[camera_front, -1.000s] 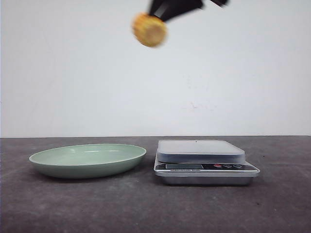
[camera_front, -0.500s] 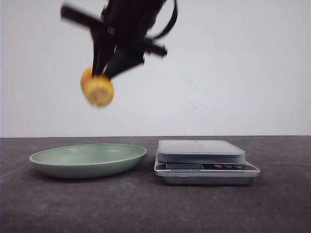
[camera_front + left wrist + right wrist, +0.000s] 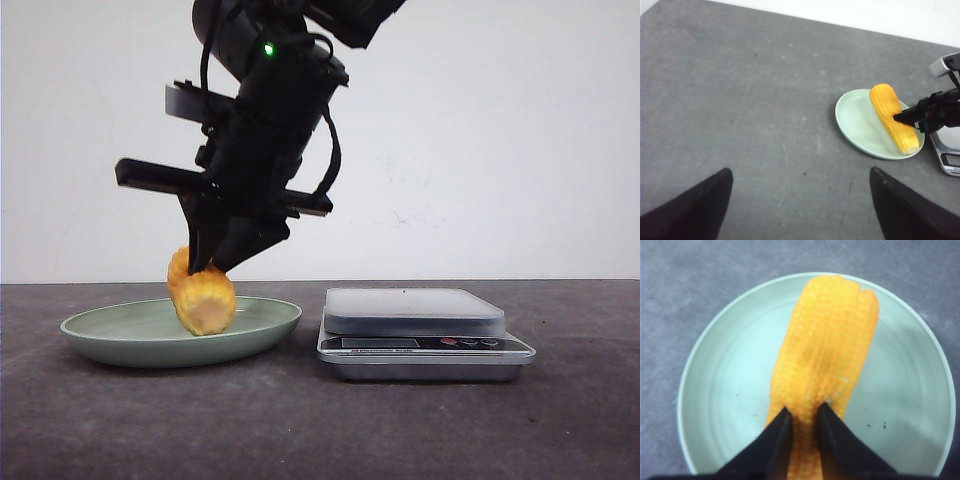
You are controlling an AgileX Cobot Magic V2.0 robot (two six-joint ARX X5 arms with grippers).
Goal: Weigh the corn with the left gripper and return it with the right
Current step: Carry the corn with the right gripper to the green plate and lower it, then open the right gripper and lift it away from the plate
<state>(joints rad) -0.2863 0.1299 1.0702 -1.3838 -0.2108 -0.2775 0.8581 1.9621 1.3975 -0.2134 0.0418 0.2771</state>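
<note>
The lower end of the corn sits inside the pale green plate, so my right gripper needs to open and let go of the corn.
The corn (image 3: 203, 298), a yellow-orange cob piece, is held in my right gripper (image 3: 205, 268), whose fingers are shut on it from above. It hangs low inside the pale green plate (image 3: 100, 335); I cannot tell whether it touches the plate. In the right wrist view the black fingertips (image 3: 785, 420) pinch the corn (image 3: 827, 355) over the plate (image 3: 725, 390). My left gripper (image 3: 801, 172) is open and empty, high over bare table, away from the plate (image 3: 855, 125) and the corn (image 3: 892, 117). It does not show in the front view.
A silver kitchen scale (image 3: 412, 310) with an empty platform stands just right of the plate, and its corner shows in the left wrist view (image 3: 950, 155). The table is dark grey, with a white wall behind.
My right gripper has carried the corn down and to the left, from high above the scale's side down into the green plate. The scale and plate have not moved.
</note>
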